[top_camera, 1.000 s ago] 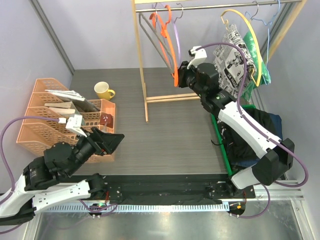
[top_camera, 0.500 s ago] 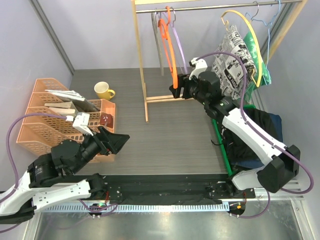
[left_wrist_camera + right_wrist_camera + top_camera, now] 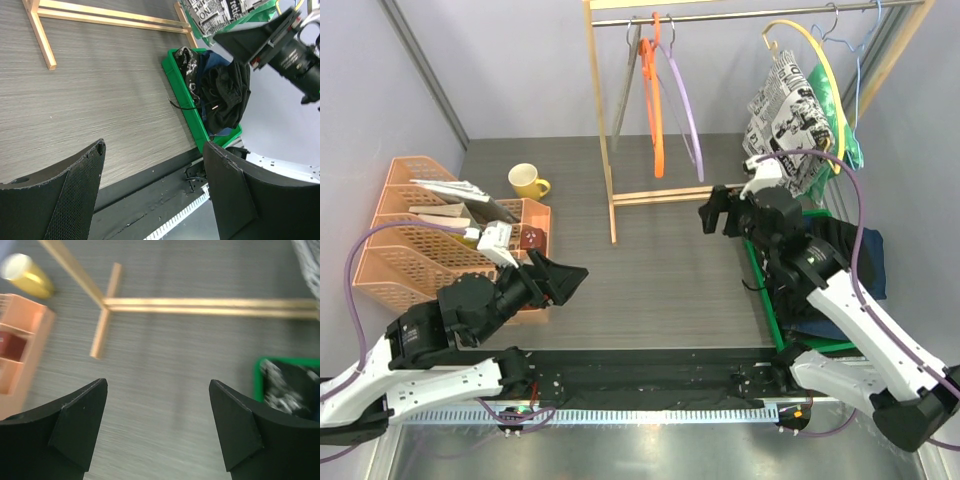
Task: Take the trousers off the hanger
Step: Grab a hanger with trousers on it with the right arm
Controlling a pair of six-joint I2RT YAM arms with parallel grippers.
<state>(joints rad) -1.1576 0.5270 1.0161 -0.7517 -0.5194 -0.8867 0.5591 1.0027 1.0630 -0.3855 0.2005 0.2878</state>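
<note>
I need to unhook the yellow hanger for removal, so next I will grab it by its near arm (image 3: 839,121) with my right gripper, leaving hook and trousers free.
White newspaper-print trousers (image 3: 782,95) hang over a yellow hanger (image 3: 810,50) at the right end of the rail, with a green mottled garment (image 3: 847,148) behind them. Dark and marbled trousers (image 3: 840,250) lie heaped in the green bin (image 3: 767,295); the heap (image 3: 220,90) also shows in the left wrist view. My right gripper (image 3: 713,213) hovers open and empty over the table, left of the bin and below the rack (image 3: 158,384). My left gripper (image 3: 575,278) is open and empty near the front left (image 3: 155,146).
An orange hanger (image 3: 653,100) and a purple hanger (image 3: 685,105) hang bare on the wooden rack (image 3: 602,120). A yellow mug (image 3: 527,181) and an orange desk organiser (image 3: 410,230) stand at the left. Blue wire hangers (image 3: 855,45) hang at the far right.
My right gripper opened, let go of the orange hanger and drew back down from the rack toward the bin. The hanger swung back to hang straight. The left arm edged right.
</note>
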